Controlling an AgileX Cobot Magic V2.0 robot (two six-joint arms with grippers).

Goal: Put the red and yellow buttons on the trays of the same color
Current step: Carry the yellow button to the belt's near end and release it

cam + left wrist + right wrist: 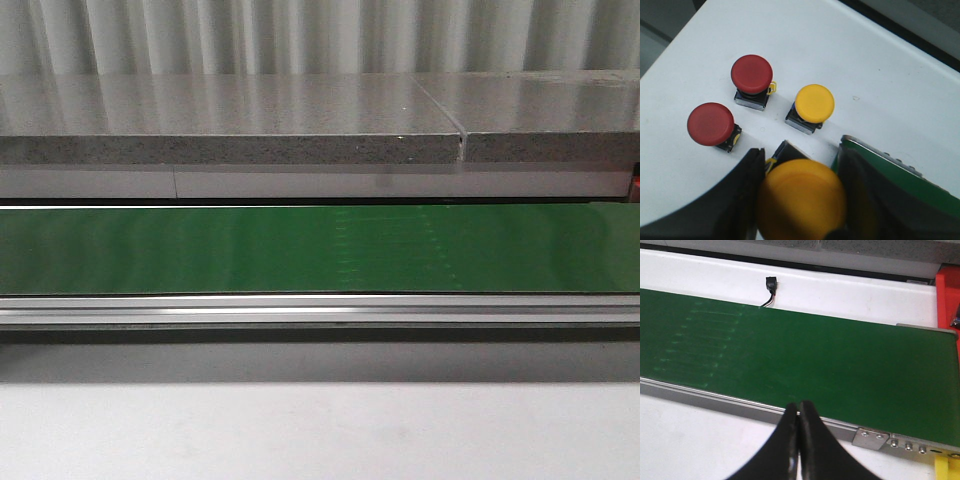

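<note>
My left gripper is holding the yellow button beside the green belt above the white table, and should move about 9 cm across, over the belt, and about 5 cm down before it lets go. If it opened now, the button would miss the belt.
In the left wrist view my left gripper [802, 192] is shut on a yellow button [801, 200], its black fingers [742, 200] on either side of the cap. Beyond it on the white table stand a second yellow button [814, 102] and two red buttons [751, 74] [710, 123], all upright. In the right wrist view my right gripper [799, 412] is shut and empty above the white table, at the near rail of the green belt [800, 360]. An edge of a red tray [947, 300] shows beyond the belt's end. No gripper or button shows in the front view.
The green conveyor belt [320, 250] runs across the front view between a metal rail [320, 308] and a grey stone ledge [230, 125]. A small black sensor with a cable [771, 286] stands behind the belt. The belt's end [900, 170] lies right beside my left gripper.
</note>
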